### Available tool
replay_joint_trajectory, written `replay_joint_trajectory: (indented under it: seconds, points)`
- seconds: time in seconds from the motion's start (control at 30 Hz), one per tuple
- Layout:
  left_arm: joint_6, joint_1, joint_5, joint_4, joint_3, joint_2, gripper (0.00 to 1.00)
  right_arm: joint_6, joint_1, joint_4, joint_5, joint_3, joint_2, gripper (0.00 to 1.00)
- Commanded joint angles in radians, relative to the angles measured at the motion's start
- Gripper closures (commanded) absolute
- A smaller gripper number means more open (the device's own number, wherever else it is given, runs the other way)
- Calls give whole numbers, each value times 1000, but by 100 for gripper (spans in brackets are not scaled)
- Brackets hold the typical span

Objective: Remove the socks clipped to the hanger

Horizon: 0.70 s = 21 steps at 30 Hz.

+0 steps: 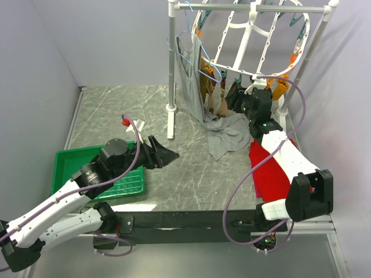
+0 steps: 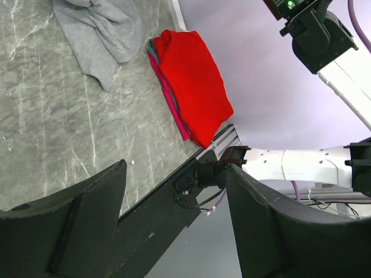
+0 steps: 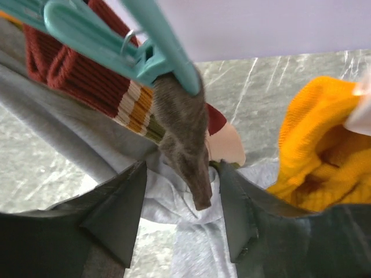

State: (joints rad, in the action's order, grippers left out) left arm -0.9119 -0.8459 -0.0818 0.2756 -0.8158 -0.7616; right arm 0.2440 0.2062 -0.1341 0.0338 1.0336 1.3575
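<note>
My left gripper should next grab the brown-grey sock's hanging end, once my right gripper has closed on the sock and brought it within reach.
The round white hanger [image 1: 255,35] hangs from the rack at the back, with orange and teal clips on its rim. Several socks [image 1: 215,95] hang from its lower rim. In the right wrist view a teal clip [image 3: 116,43] holds a brown-grey sock [image 3: 185,133] whose tip hangs between my open right gripper's [image 3: 181,202] fingers. A dark red striped sock [image 3: 81,78] hangs to the left and a mustard-orange sock [image 3: 319,150] to the right. My right gripper [image 1: 236,95] is at the socks. My left gripper [image 1: 168,155] is open and empty over the table, pointing right.
A grey tank top [image 1: 194,81] hangs on a blue wire hanger [image 1: 191,46] and trails onto the table. A red cloth [image 1: 271,168] lies at the right, also in the left wrist view [image 2: 191,75]. A green tray [image 1: 69,165] sits at the left. A rack post [image 1: 171,58] stands mid-back.
</note>
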Motion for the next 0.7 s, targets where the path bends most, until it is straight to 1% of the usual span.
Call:
replay_joint_trajectory:
  seconds: [0.0, 0.1, 0.13, 0.17, 0.2, 0.23, 0.3, 0.37, 0.47, 0.57, 0.6, 0.67]
  points:
    - [-2, -1, -3, -3, -45, 1, 26, -20, 27, -27, -14, 43, 37, 49]
    - [2, -1, -3, -3, -57, -11, 25, -28, 50, 16, -18, 55, 11, 66]
    - [4, 1, -4, -4, -60, -18, 22, -20, 58, 51, -29, 57, -3, 79]
    - [5, 1, -6, -12, -69, -24, 18, -15, 62, 68, -31, 59, -32, 82]
    - [5, -1, -9, -18, -74, -30, 14, -5, 76, 91, -31, 66, -44, 88]
    - [7, -1, -16, -25, -77, -44, 10, 14, 82, 150, -52, 72, -61, 100]
    - [13, -1, -32, -55, -94, -76, 5, 21, 97, 212, -64, 98, -103, 100]
    - [21, 1, -55, -76, -120, -105, 4, 32, 104, 275, -66, 112, -153, 100]
    - [27, 1, -91, -105, -164, -165, 3, 38, 104, 382, -77, 153, -208, 100]
    - [21, 1, -122, -171, -210, -228, 3, 54, 104, 511, -48, 215, -241, 100]
    - [15, 1, -150, -215, -224, -263, 3, 57, 104, 566, -45, 226, -250, 100]
    - [1, -1, -176, -262, -261, -301, 4, 58, 102, 611, -37, 256, -281, 100]
